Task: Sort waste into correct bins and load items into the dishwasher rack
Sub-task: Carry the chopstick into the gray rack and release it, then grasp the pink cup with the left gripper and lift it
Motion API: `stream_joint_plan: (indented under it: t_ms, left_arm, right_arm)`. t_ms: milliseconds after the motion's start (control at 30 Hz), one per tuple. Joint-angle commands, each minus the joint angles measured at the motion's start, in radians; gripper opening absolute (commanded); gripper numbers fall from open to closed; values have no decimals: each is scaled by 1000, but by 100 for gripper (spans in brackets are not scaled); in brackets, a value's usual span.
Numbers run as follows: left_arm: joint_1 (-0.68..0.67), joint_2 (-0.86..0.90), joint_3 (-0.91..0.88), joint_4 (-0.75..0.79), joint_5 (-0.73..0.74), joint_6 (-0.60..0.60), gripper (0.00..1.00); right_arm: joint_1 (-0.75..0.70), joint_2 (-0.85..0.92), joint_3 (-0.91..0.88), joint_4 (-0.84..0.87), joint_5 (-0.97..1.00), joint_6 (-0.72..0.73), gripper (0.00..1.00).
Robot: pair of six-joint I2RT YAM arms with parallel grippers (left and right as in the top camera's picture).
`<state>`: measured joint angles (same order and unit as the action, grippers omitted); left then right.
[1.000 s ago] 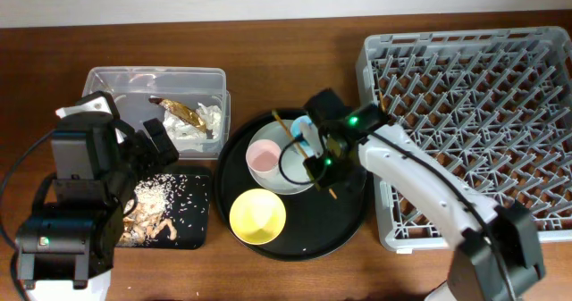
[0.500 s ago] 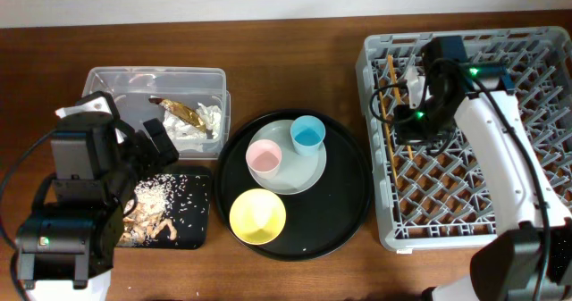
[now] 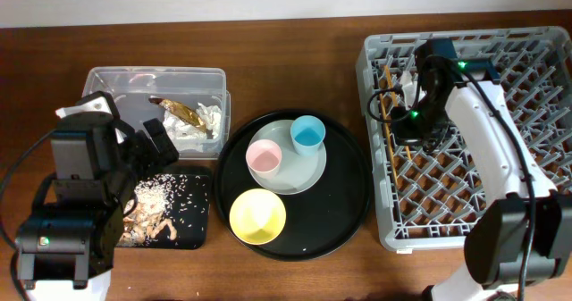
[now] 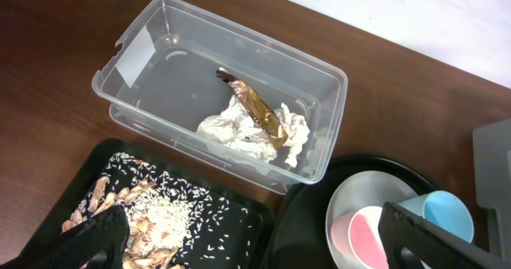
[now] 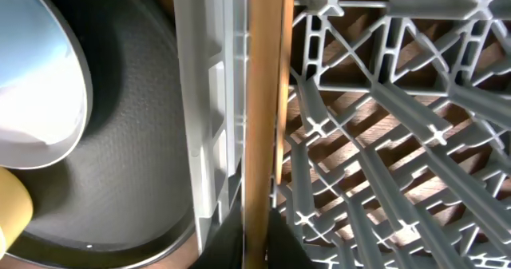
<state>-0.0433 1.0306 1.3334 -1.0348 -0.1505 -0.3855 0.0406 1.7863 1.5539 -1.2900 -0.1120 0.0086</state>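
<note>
My left gripper grips the pink cup [image 3: 264, 157] by its rim next, which leaves the cup's base free for handover to my right gripper.
The wooden chopsticks [image 3: 394, 158] lie lengthwise along the left side of the grey dishwasher rack [image 3: 465, 37]. My right gripper [image 3: 413, 121] is low over them. In the right wrist view its gripper [image 5: 257, 241] has one chopstick between its fingers [image 5: 262, 101], a black finger to each side, and the other lies beside it in the rack. The pink cup [image 3: 264, 157] and blue cup [image 3: 307, 135] stand on the grey plate [image 3: 295, 174], with the yellow bowl [image 3: 257, 215] beside it. My left gripper [image 4: 267, 245] hangs open above the small black tray [image 4: 239, 213] of food scraps [image 4: 152, 217], holding nothing.
The clear tub [image 3: 116, 82] at the back left holds crumpled napkins [image 4: 239, 129] and a brown wrapper [image 4: 255, 109]. The cups, plate and bowl sit on a large round black tray [image 3: 344, 203] between the bins and the rack. The rack's upright pegs [image 5: 383, 101] crowd my right gripper.
My right arm carried one chopstick from over the round tray to the rack's left side and lowered it there beside the other. My left arm has not moved.
</note>
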Motion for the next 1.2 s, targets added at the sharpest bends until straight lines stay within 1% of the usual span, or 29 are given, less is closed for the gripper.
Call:
stream_joint_plan:
  t_ms: [0,100,200,267,367,400,433,467,500,567,633,733,833,900,933,967,1033,1067,1100,1133,1167]
  left_arm:
    - [5,2,18,1,-15,5,99]
    - [5,2,18,1,-15,5,99]
    - [5,2,18,1,-15,6,99]
    - [5,2,18,1,-15,6,99]
    - [5,1,18,1,-15,5,99]
    - [5,2,18,1,-15,5,99]
    - [5,2,18,1,-15,5,99]
    - [5,2,18,1,-15,5,99]
    - [5,2,18,1,-15,5,99]
    - [5,1,18,2,-5,0,99]
    - [5,2,18,9,4,-9,99]
    - [5,1,18,35,4,-10,99]
    - [5,1,18,35,4,-10,99]
    - [5,1,18,29,25,-10,99]
    - [5,1,18,3,116,-10,99]
    - [5,3,15,-19,203,-10,96]
    - [-13,15,-20,-71,394,-10,96]
    - [-27,23,-43,-94,424,-10,94]
    - [-41,30,-64,-109,424,-10,81]
    - [-71,42,-115,-110,418,-10,63]
    - [-93,53,-161,-89,417,-10,56]
  right_arm:
    - [-3,6,-6,5,19,-4,19]
    - [-3,6,-6,6,19,-4,23]
    - [-3,6,-6,2,19,-4,29]
    - [-3,6,-6,0,19,-3,30]
    - [-3,6,5,3,-23,0,35]
    - [-3,6,18,3,-57,0,42]
    - [-3,6,29,3,-76,0,54]
    - [-3,6,37,3,-90,0,64]
    - [-3,6,46,3,-103,0,81]
    - [-3,6,47,3,-102,0,99]
    - [-3,6,46,3,-106,0,99]
    - [-3,6,46,-47,-193,-1,99]
    - [-3,6,47,-53,-219,-1,99]
    - [-3,2,49,-53,-233,-1,93]
    - [-3,-6,58,-53,-232,-2,88]
    - [-3,-13,66,-53,-233,-4,85]
    - [-3,-40,87,-53,-237,-4,78]
    - [-2,-51,91,-53,-244,-4,78]
    - [-2,-67,93,-53,-253,-4,78]
    - [-2,-82,93,-55,-255,-4,78]
    - [-2,-93,93,-60,-254,-4,79]
